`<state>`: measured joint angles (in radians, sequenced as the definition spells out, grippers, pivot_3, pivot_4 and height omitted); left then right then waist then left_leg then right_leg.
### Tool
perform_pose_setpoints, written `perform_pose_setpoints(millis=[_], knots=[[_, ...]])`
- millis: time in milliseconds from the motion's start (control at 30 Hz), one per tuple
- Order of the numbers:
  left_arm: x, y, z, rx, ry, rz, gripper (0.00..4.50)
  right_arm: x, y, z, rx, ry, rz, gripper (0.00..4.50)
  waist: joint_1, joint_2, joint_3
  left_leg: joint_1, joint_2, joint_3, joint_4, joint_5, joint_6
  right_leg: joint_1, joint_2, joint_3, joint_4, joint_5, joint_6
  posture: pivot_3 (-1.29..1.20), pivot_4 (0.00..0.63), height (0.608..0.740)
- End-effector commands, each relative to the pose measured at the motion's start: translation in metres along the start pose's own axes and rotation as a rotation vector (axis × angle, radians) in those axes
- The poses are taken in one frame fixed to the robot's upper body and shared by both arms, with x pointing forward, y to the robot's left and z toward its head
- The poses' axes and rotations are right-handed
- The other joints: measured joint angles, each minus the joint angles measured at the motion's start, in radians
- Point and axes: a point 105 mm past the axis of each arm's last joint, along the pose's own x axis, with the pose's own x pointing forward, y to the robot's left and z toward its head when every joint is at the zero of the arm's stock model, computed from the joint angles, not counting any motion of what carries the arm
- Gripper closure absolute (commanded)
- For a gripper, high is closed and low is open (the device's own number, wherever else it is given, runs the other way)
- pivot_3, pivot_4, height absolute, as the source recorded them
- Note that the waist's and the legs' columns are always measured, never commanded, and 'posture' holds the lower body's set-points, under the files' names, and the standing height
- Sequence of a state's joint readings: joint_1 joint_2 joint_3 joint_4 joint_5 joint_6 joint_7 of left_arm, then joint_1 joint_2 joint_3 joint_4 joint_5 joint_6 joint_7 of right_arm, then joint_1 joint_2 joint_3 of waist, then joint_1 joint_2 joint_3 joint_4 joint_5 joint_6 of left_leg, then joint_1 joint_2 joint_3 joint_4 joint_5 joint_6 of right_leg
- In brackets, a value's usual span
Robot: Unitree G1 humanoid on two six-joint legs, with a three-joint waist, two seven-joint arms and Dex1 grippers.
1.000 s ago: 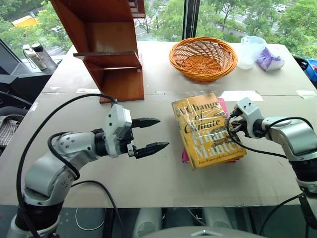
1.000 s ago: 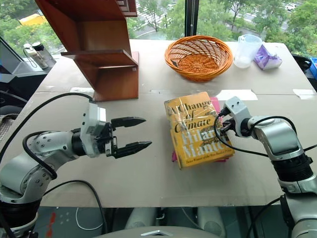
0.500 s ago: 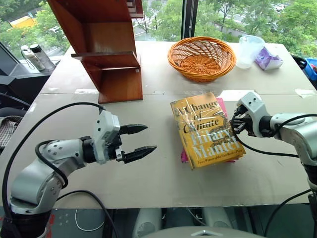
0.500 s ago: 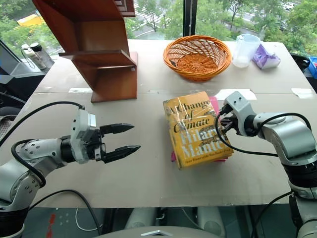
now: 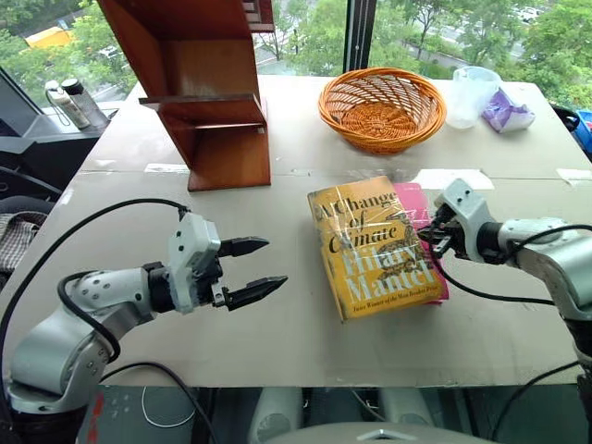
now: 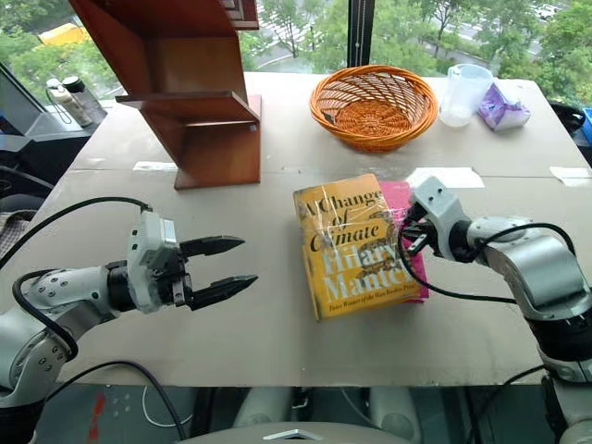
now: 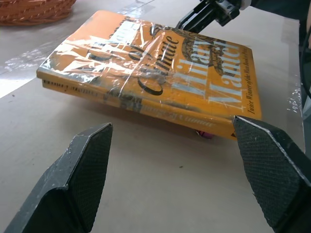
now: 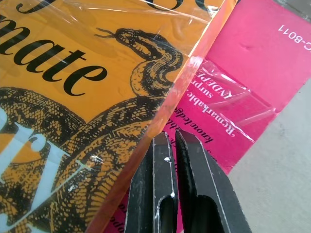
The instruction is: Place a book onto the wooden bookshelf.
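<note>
The left gripper grabs the yellow-orange book by its spine (image 5: 326,260) (image 7: 136,105) next, one finger slipping beneath, where an open gap shows under the book's overhanging side.
The yellow-orange book (image 5: 375,245) lies flat on the table, resting on a thinner pink book (image 5: 421,199) that sticks out along its right side. My right gripper (image 5: 427,236) is shut, and its tips (image 8: 171,137) press against the yellow book's right edge, just above the pink cover. My left gripper (image 5: 276,262) is open and empty. It hovers left of the book and points at its spine, a short gap away (image 7: 171,124). The wooden bookshelf (image 5: 199,83) stands at the back left of the table.
An orange wicker basket (image 5: 381,106) sits at the back centre. A clear plastic cup (image 5: 470,92) and a purple packet (image 5: 507,113) are at the back right. Bottles (image 5: 69,102) stand beyond the table's left edge. Bare tabletop lies between the left gripper and the bookshelf.
The yellow book has slid a little to the left, uncovering more of the pink book. The right gripper followed its edge. The left gripper drew back to the left and lower.
</note>
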<state>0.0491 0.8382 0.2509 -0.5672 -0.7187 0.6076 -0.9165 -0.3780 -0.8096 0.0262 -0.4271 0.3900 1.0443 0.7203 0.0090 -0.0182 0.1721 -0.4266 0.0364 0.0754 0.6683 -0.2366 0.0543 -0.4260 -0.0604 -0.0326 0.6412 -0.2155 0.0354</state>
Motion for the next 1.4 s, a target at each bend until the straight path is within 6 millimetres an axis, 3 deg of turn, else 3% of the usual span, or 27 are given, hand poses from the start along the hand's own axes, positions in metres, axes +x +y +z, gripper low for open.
perform_pose_setpoints(millis=[33,67,167,333,367,533,700,867,1100,1233,1267,1400], knots=[[0.006,0.006,-0.014,-0.080,0.053,0.010,0.42,-0.066,0.002,0.016,-0.165,-0.217,0.021,3.98,0.015,0.000,0.000,-0.002,0.000,0.001,0.000,0.000,0.000,-0.003,0.000,0.001,0.000,0.000,0.000,0.00,0.150,0.733],[0.009,0.006,-0.014,-0.120,0.045,0.001,0.42,-0.079,0.002,0.011,-0.148,-0.245,0.012,3.79,0.020,0.000,0.000,-0.005,-0.001,-0.002,0.000,0.000,0.000,-0.004,0.001,-0.001,0.000,0.000,0.000,0.00,0.150,0.733],[0.014,0.009,-0.023,-0.245,0.090,-0.001,0.42,-0.107,0.004,0.003,-0.160,-0.295,0.014,2.61,0.021,0.000,0.000,-0.005,0.000,-0.003,0.001,0.000,0.000,-0.003,0.003,-0.001,0.000,0.002,0.005,0.00,0.150,0.733],[0.022,0.015,-0.023,-0.440,0.091,-0.033,0.42,-0.130,0.008,0.005,-0.132,-0.352,0.130,0.26,0.000,-0.001,0.000,0.001,0.001,-0.002,0.002,0.000,0.000,0.001,0.004,0.001,0.002,-0.002,0.005,0.00,0.150,0.733],[0.023,0.017,-0.022,-0.457,0.086,-0.036,0.42,-0.132,0.008,0.006,-0.126,-0.356,0.146,0.06,0.000,-0.001,0.000,0.005,0.002,-0.002,0.002,0.000,0.000,0.004,0.004,0.001,0.002,-0.002,0.005,0.00,0.150,0.733],[0.035,0.024,-0.021,-0.676,0.081,-0.071,0.42,-0.140,-0.001,0.010,-0.147,-0.362,0.194,0.06,0.005,-0.001,0.001,0.011,0.002,-0.002,0.001,0.000,0.000,0.009,0.003,0.002,0.001,-0.002,0.004,0.00,0.150,0.733],[0.046,0.021,-0.027,-0.899,0.136,-0.143,0.42,-0.144,0.006,0.023,-0.162,-0.426,0.257,0.06,0.006,-0.002,0.001,0.010,0.001,-0.002,0.001,0.000,0.000,0.010,0.003,0.002,0.001,-0.002,0.003,0.00,0.150,0.733],[0.077,0.024,-0.021,-1.092,0.076,-0.227,0.42,-0.139,0.013,0.019,-0.171,-0.418,0.261,0.06,0.008,-0.003,0.001,0.010,0.000,-0.003,0.001,0.000,0.000,0.011,0.003,0.001,0.001,-0.001,0.003,0.00,0.150,0.733],[0.116,0.030,-0.020,-1.198,0.008,-0.224,0.42,-0.140,0.025,0.016,-0.170,-0.392,0.254,0.06,0.005,-0.003,0.001,0.010,0.000,-0.002,0.001,0.000,0.000,0.011,0.003,0.002,0.001,0.001,0.002,0.00,0.150,0.733],[0.121,0.027,-0.017,-1.221,-0.023,-0.259,1.64,-0.141,0.030,0.015,-0.161,-0.380,0.241,0.00,0.005,-0.003,0.001,0.010,0.000,-0.002,0.001,0.000,0.000,0.011,0.003,0.002,0.002,0.001,0.001,0.00,0.150,0.733],[0.121,0.027,-0.016,-1.219,-0.025,-0.263,2.25,-0.141,0.031,0.016,-0.160,-0.380,0.241,0.00,0.005,-0.003,0.001,0.010,0.000,-0.002,0.001,0.000,0.000,0.011,0.003,0.002,0.001,0.000,0.001,0.00,0.150,0.733],[0.110,0.033,-0.013,-1.244,-0.072,-0.269,3.99,-0.138,0.033,0.017,-0.154,-0.388,0.239,0.00,0.005,-0.003,0.001,0.010,0.000,-0.003,0.001,0.000,0.000,0.011,0.003,0.002,0.002,0.000,0.000,0.00,0.150,0.733]])
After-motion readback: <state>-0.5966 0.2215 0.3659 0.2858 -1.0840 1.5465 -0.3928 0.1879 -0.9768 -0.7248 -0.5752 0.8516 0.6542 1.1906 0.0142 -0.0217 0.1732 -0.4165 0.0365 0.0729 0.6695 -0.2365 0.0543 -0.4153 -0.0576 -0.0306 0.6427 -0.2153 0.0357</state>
